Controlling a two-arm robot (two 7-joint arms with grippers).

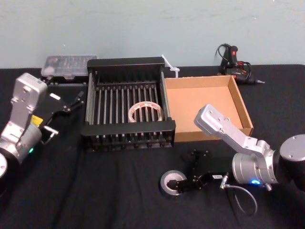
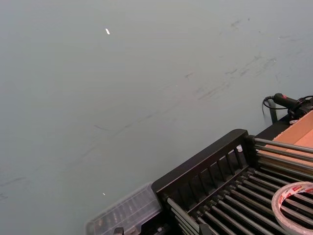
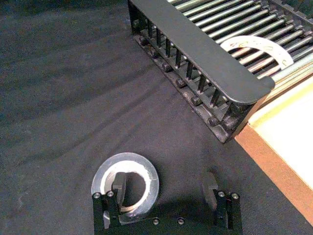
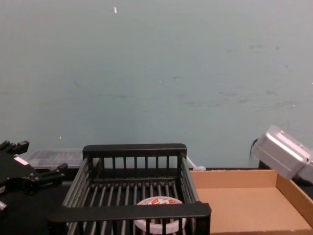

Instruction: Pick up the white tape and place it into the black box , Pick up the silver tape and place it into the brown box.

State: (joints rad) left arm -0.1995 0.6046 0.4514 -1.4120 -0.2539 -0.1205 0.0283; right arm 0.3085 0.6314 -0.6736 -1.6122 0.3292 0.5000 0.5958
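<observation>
I will grab the silver tape with my right gripper next, by its ring side (image 3: pixel 152 188), where its inner and outer sides face each other. The silver tape is round outside with an open core (image 3: pixel 135 188).
The silver tape (image 1: pixel 171 183) (image 3: pixel 125 185) lies flat on the black cloth in front of the boxes. My right gripper (image 1: pixel 189 170) (image 3: pixel 164 185) is down at it and open, with one finger (image 3: pixel 119 183) inside the roll's core and the other (image 3: pixel 209 183) well outside its rim. The white tape (image 1: pixel 145 112) (image 4: pixel 160 212) (image 3: pixel 254 48) with red markings lies on the slatted floor of the black box (image 1: pixel 128 130) (image 4: pixel 129 211). To that basket's right stands the brown box (image 1: pixel 240 105) (image 4: pixel 234 208), which holds nothing. My left gripper (image 1: pixel 72 101) (image 4: pixel 39 157) hovers open at the basket's left side.
A clear plastic case (image 1: pixel 66 64) (image 2: pixel 124 211) sits behind the basket at the back left. A black corded tool (image 1: pixel 233 59) (image 2: pixel 288 103) lies behind the cardboard tray at the back right. A white strip (image 1: pixel 170 67) lies behind the two boxes. A plain wall closes the back.
</observation>
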